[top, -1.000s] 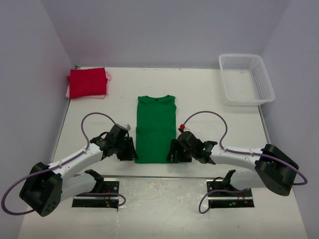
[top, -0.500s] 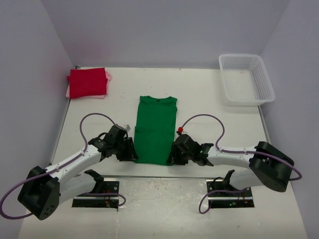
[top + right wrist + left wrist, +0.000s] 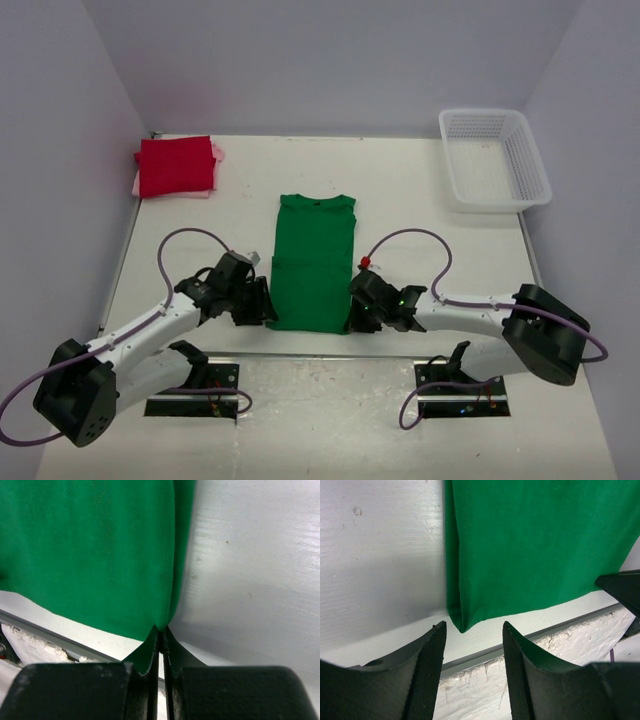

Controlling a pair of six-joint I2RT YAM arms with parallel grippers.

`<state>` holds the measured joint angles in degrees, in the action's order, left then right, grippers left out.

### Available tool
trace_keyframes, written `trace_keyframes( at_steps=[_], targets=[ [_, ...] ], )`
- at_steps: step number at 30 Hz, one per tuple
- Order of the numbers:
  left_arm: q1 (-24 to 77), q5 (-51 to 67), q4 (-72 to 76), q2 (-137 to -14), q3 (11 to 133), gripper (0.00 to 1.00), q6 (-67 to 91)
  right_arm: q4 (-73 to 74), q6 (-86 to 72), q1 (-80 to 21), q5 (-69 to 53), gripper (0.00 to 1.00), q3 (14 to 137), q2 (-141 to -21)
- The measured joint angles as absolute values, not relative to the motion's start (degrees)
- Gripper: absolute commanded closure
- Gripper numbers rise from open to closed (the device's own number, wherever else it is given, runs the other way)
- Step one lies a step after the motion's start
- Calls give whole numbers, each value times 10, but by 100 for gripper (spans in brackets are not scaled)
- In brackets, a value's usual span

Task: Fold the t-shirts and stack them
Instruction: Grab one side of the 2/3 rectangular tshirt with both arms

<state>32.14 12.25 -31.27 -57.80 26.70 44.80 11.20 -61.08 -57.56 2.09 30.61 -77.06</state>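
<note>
My left gripper isn't ready to close yet, because its fingertips are still above the t-shirt's green corner (image 3: 271, 325) (image 3: 463, 624). It should move about 3 cm down and about 2 cm to the right first, then close on the corner.
A bright green t-shirt (image 3: 313, 260) lies flat in the middle of the table, folded into a narrow strip with its collar at the far end. My right gripper (image 3: 355, 312) is shut on its near right corner; in the right wrist view the green cloth (image 3: 90, 550) runs into the pinched tips of that gripper (image 3: 161, 630). My left gripper (image 3: 262, 308) stands open at the near left corner. In the left wrist view that green corner (image 3: 462, 622) lies just ahead of the left gripper (image 3: 473, 630), not between its fingers. A folded red t-shirt (image 3: 176, 165) lies on a pale pink one (image 3: 217, 153) at the far left.
A white mesh basket (image 3: 497, 203) stands at the far right corner. The table's near edge with a metal strip (image 3: 520, 645) runs just below the shirt's hem. Grey walls close in the left, right and far sides.
My right gripper has gone from open to shut on the shirt's near right corner. My left gripper's jaws have widened a little. Both grippers stay at the hem.
</note>
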Motion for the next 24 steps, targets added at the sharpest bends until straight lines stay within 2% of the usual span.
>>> trace_keyframes(
  at_steps=[5,24],
  targets=[
    [321,123,-323,-569,267,44,448,127,-608,-577,21,100,323,-786],
    [321,125,-305,-598,246,46,454,159,-602,-577,38,100,320,-764]
  ],
)
